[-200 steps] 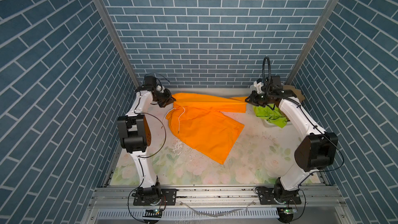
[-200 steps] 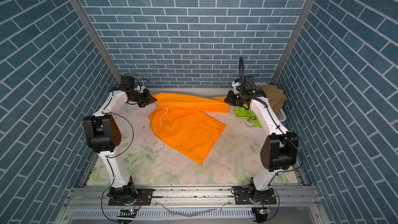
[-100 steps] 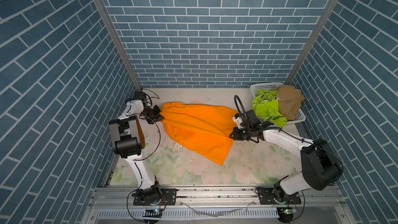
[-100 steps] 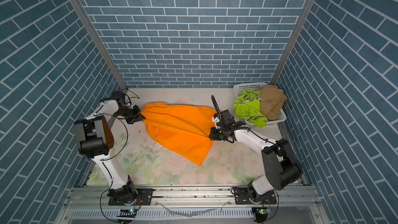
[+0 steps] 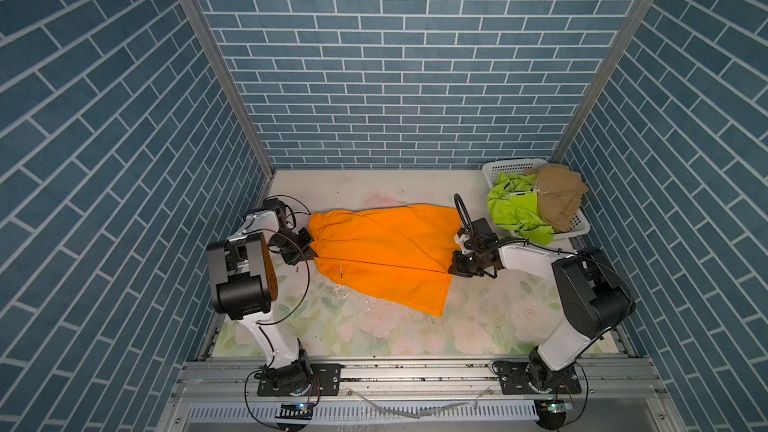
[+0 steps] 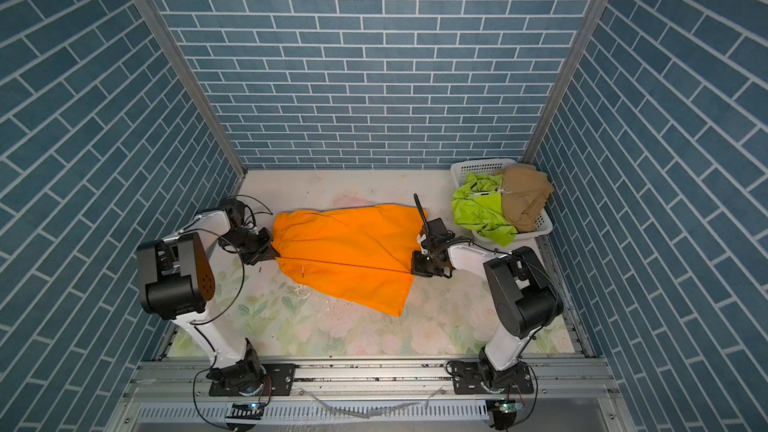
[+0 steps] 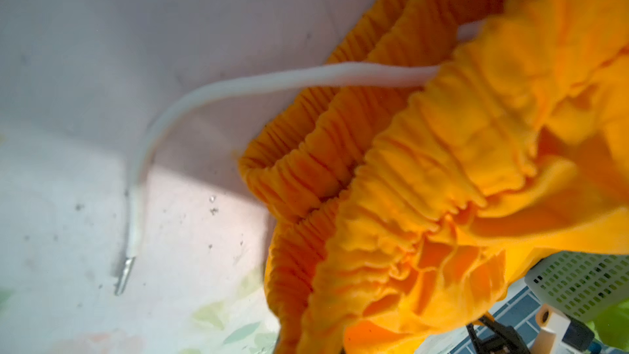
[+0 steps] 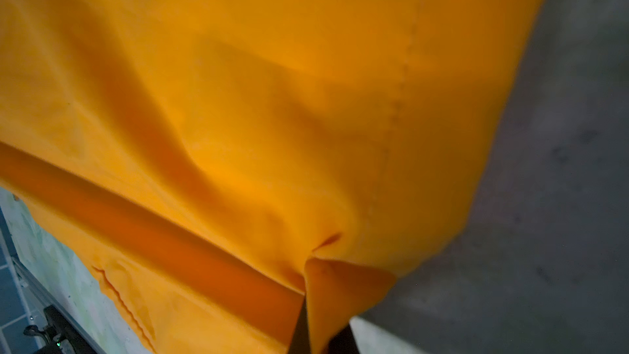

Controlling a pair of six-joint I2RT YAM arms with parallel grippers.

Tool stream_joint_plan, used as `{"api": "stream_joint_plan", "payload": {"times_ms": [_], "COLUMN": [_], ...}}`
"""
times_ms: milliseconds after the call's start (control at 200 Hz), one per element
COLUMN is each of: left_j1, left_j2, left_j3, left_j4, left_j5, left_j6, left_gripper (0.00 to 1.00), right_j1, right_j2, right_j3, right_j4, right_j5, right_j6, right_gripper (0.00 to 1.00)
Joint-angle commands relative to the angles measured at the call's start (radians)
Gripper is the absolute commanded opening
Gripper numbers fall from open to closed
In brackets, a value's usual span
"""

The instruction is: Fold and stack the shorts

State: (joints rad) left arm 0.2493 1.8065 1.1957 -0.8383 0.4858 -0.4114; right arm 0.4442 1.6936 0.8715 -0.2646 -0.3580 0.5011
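Observation:
My left gripper should keep hold and move about 7 cm back toward my base before letting go, since the lower leg shows uncovered past the upper layer's edge. Opened now, it would drop the gathered waistband (image 7: 408, 182) short.
The orange shorts (image 5: 382, 251) (image 6: 345, 251) lie across the middle of the table, waist to the left, with an upper layer folded over a lower leg. My left gripper (image 5: 309, 253) (image 6: 272, 253) is shut on the gathered waistband (image 7: 408, 182); its fingers are hidden under cloth, and a white cord (image 7: 238, 86) trails out. My right gripper (image 5: 453, 270) (image 6: 413, 270) is shut on the hem corner (image 8: 326, 287) at the right end. Lime green shorts (image 5: 515, 209) (image 6: 478, 209) and tan shorts (image 5: 559, 197) (image 6: 525, 197) sit bunched in the basket.
The white perforated basket (image 5: 511, 166) (image 6: 478, 164) stands at the back right corner, just behind my right arm. Blue brick walls close in the left, right and back. The floral table top (image 5: 374, 334) shows in front of the shorts.
Both grippers have carried the held edge of the orange shorts from the back of the table toward the front, laying one half over the other. The basket now shows.

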Motion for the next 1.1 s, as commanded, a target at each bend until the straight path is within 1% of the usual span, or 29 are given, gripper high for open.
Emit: {"api": "stream_joint_plan", "payload": {"times_ms": [0,50,160,245,340,425,490,555,630,735,810,910,975,1025,1095], "left_j1": [0.008,-0.009,-0.056,-0.055,-0.050,-0.040,-0.022,0.007,0.045,0.090,0.096,0.099,0.105,0.116,0.130], "left_j2": [-0.058,-0.083,-0.124,-0.144,-0.154,-0.143,-0.132,-0.126,-0.140,-0.209,-0.236,-0.237,-0.243,-0.246,-0.243], "left_j3": [-0.068,-0.109,-0.157,-0.160,-0.103,-0.029,0.014,0.035,0.028,-0.058,-0.117,-0.169,-0.205,-0.245,-0.292], "left_j4": [0.074,0.102,0.118,0.120,0.091,0.056,0.047,0.046,0.053,0.112,0.140,0.141,0.138,0.146,0.160], "left_j5": [-0.084,-0.058,-0.055,-0.027,-0.029,-0.012,0.014,0.040,0.069,0.062,0.042,0.039,0.013,0.011,0.036], "left_j6": [-0.005,-0.021,-0.034,-0.043,-0.033,-0.023,-0.022,-0.024,-0.035,-0.078,-0.098,-0.095,-0.086,-0.085,-0.086], "left_gripper": [0.00,0.00,0.00,0.00,0.00,0.00,0.00,0.00,0.00,0.00,0.00,0.01,0.01,0.03,0.04], "right_j1": [-0.107,-0.130,-0.157,-0.159,-0.150,-0.133,-0.110,-0.075,-0.021,0.047,0.091,0.132,0.142,0.142,0.143], "right_j2": [0.090,0.135,0.263,0.324,0.288,0.225,0.153,0.071,-0.014,-0.114,-0.155,-0.152,-0.127,-0.098,-0.061], "right_j3": [0.049,0.119,0.310,0.475,0.600,0.693,0.714,0.696,0.630,0.421,0.261,0.104,0.029,0.002,-0.002], "right_j4": [-0.127,-0.156,-0.218,-0.295,-0.355,-0.442,-0.480,-0.506,-0.524,-0.459,-0.379,-0.281,-0.205,-0.171,-0.160], "right_j5": [0.161,0.179,0.179,0.160,0.153,0.182,0.224,0.262,0.319,0.334,0.337,0.331,0.319,0.304,0.300], "right_j6": [-0.008,-0.030,-0.060,-0.076,-0.076,-0.086,-0.088,-0.077,-0.048,0.045,0.126,0.201,0.234,0.243,0.230], "right_gripper": [0.00,0.00,0.00,0.00,0.00,0.00,0.00,0.00,0.00,0.00,0.00,0.00,0.00,0.00,0.00]}}
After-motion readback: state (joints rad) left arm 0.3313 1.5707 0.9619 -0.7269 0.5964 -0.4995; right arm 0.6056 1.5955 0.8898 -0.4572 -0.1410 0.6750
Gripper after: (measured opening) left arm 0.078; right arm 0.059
